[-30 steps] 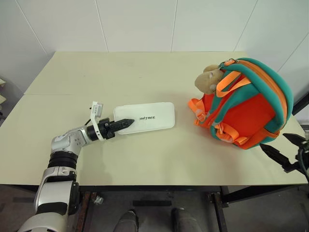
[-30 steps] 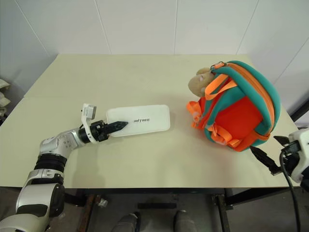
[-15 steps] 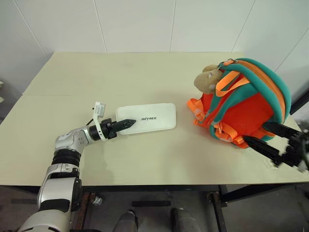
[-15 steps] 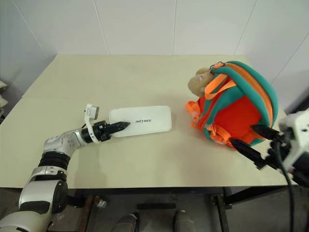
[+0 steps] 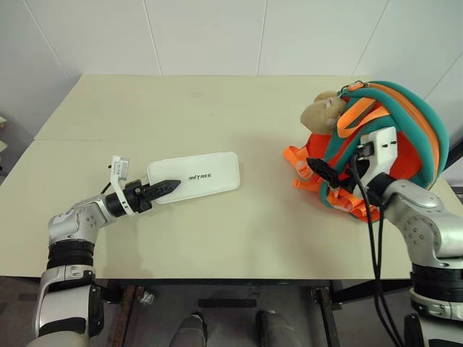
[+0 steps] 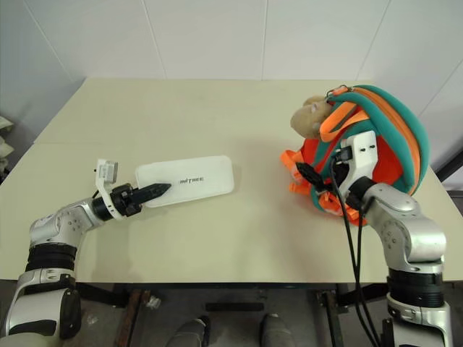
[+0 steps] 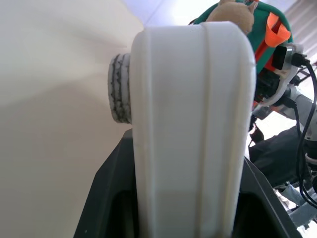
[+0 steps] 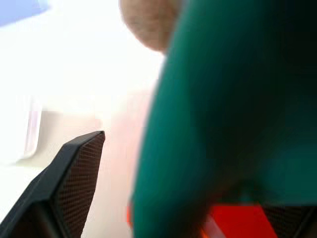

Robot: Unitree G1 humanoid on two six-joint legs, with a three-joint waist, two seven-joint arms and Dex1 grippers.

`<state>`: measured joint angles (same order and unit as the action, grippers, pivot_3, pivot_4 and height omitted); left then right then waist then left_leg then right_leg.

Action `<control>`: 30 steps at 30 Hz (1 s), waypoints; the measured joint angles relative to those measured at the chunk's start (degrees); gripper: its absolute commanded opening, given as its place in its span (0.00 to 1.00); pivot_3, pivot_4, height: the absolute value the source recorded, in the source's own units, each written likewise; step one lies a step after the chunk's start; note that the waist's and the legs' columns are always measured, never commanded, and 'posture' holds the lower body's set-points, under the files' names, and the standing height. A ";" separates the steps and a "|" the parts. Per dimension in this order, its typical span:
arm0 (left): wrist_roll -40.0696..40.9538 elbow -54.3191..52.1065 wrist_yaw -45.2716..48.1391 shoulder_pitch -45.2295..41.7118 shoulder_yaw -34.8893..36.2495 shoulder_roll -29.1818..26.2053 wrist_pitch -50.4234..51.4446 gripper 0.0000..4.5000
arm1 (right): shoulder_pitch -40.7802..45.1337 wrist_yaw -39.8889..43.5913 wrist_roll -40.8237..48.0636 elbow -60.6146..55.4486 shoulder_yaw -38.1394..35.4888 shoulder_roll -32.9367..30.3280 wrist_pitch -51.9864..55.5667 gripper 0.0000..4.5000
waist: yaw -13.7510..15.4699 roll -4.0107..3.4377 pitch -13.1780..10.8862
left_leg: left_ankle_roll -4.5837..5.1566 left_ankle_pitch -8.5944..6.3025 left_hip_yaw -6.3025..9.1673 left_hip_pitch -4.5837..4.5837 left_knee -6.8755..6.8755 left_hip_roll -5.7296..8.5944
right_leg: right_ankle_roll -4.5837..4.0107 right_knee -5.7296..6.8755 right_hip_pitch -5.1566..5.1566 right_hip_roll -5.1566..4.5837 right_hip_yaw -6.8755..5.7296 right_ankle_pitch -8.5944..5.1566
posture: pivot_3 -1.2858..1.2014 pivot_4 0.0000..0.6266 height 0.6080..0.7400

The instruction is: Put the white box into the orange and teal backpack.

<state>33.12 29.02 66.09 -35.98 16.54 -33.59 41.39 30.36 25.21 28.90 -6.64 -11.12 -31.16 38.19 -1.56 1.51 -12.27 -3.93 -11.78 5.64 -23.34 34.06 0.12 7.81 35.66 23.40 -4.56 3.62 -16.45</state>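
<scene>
My right gripper grips the backpack's teal and orange straps next, to steady the backpack for the white box [image 5: 197,176] [image 8: 17,126].
The white box [image 5: 197,176] is held just above the table [image 5: 217,108], left of centre, with dark lettering on top. My left gripper [image 5: 165,187] is shut on the box's left end; in the left wrist view the white box [image 7: 193,124] rises close up between the fingers. The orange and teal backpack [image 5: 405,126] stands at the right with a tan plush bear [image 5: 323,112] at its upper left. My right gripper [image 5: 327,172] is open at the backpack's front. In the right wrist view a teal edge [image 8: 223,124] of the backpack sits between the fingers [image 8: 74,188].
Orange straps and buckles [image 5: 300,163] hang loose at the backpack's lower left, beside my right gripper. Bare tabletop lies between the box and the backpack. A white wall [image 5: 217,36] runs behind the table's far edge.
My right arm swung up from the table's right front edge to the backpack's front. My left gripper drew the white box a little to the left.
</scene>
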 measured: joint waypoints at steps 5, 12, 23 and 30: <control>2.48 -6.10 -2.34 3.05 1.57 -0.09 2.07 0.30 | 2.97 -3.24 -5.64 8.42 1.68 5.55 -9.05 0.65 | -0.14 0.01 0.01 | -0.03 0.04 -0.02 0.06 0.02 -0.02 | -0.05 0.10 0.01 0.02 0.01 0.06 | 0.52 0.24 1.00; 3.74 -8.50 -4.64 5.25 3.83 -1.36 3.29 0.30 | 2.97 3.82 -3.73 7.45 1.87 5.86 -12.36 0.12 | -0.25 0.01 0.01 | -0.03 0.04 -0.02 0.06 0.01 -0.03 | -0.05 0.12 0.03 0.03 0.00 0.05 | 0.52 0.24 1.00; 4.84 -8.06 -4.78 7.79 6.11 -7.20 2.98 0.30 | 9.62 15.18 20.64 -8.33 6.45 6.69 7.41 0.01 | -1.55 -0.02 -0.01 | -0.04 0.03 -0.02 0.05 -0.13 -0.11 | -0.16 0.12 0.14 0.04 0.00 -0.01 | 0.52 0.24 1.00; 4.34 -4.05 -2.83 10.92 7.44 -12.54 0.24 0.30 | 11.68 20.05 44.56 -14.78 7.70 2.00 24.13 0.01 | -1.31 -0.01 -0.01 | -0.08 -0.05 0.08 0.03 -0.35 -0.17 | -0.38 0.11 0.22 -0.01 -0.16 -0.28 | 0.52 0.24 1.00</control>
<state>37.46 24.97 63.26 -25.07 23.98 -46.13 41.63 42.04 45.25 73.46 -21.42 -3.42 -29.16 62.32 -2.87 1.50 -12.28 -4.01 -11.83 5.72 -23.31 33.71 -0.04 7.42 35.77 23.62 -4.57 3.46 -16.73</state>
